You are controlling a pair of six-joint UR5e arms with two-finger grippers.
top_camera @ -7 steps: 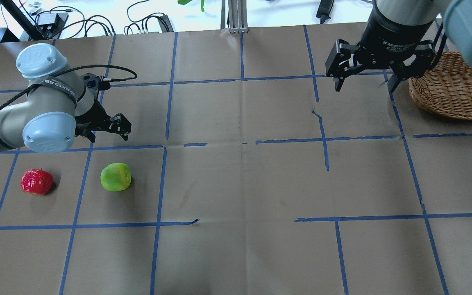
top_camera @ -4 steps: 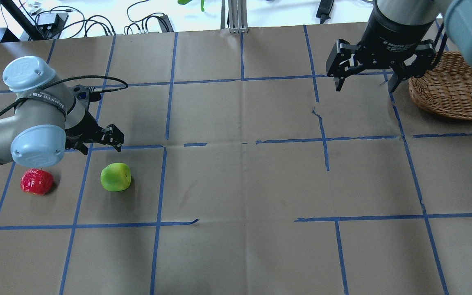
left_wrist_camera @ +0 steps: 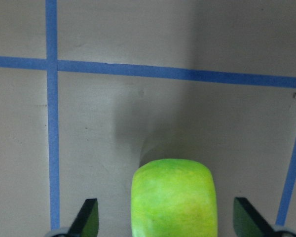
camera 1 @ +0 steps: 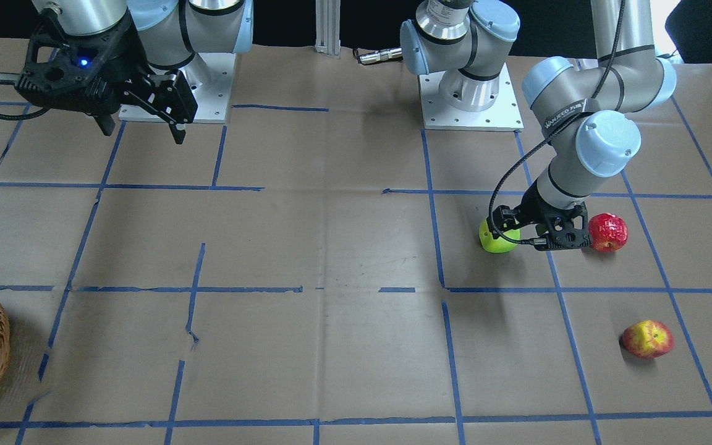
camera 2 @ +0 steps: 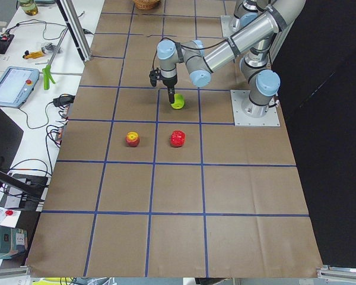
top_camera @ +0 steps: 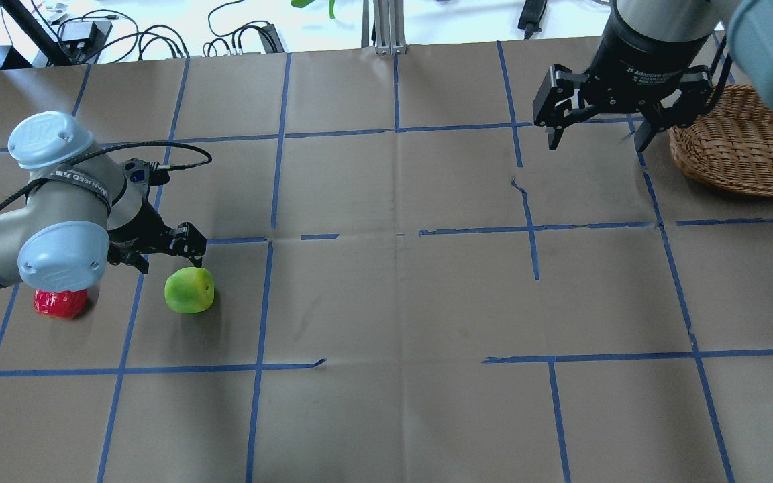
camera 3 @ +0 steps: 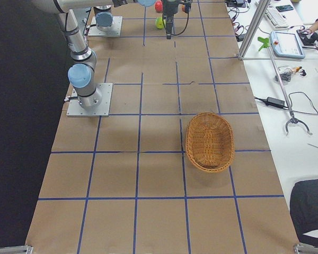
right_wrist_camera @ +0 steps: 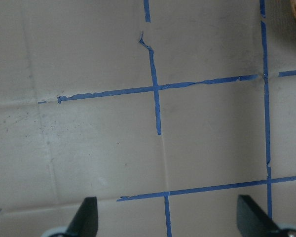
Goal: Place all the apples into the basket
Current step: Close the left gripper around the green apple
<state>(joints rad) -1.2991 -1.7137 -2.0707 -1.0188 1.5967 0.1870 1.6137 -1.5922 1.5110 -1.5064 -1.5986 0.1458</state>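
The bright green apple needs to go into the basket, so the left gripper should next pick it up by its rounded body (camera 1: 495, 238).
A bright green apple (top_camera: 189, 290) lies on the brown paper at the left. My left gripper (top_camera: 170, 261) is open, just above and behind it. In the left wrist view the green apple (left_wrist_camera: 173, 197) sits between the two fingertips (left_wrist_camera: 89, 219), and neither touches it. A deep red apple (camera 1: 608, 232) lies beside it, half hidden under my left arm in the overhead view (top_camera: 61, 303). A red-and-yellow apple (camera 1: 646, 339) lies farther out. My right gripper (top_camera: 597, 144) is open and empty, high above the table.
The table is covered in brown paper with a grid of blue tape (top_camera: 396, 131). Cables (top_camera: 239, 37) and gear lie beyond the far edge. The basket (camera 3: 209, 141) holds no apple that I can see. Both arm bases (camera 1: 470, 93) stand at the robot's side.
My left arm has swung toward the table's near side and lowered its open gripper close to the green apple. Its wrist now covers part of the red apple. The right arm has not moved.
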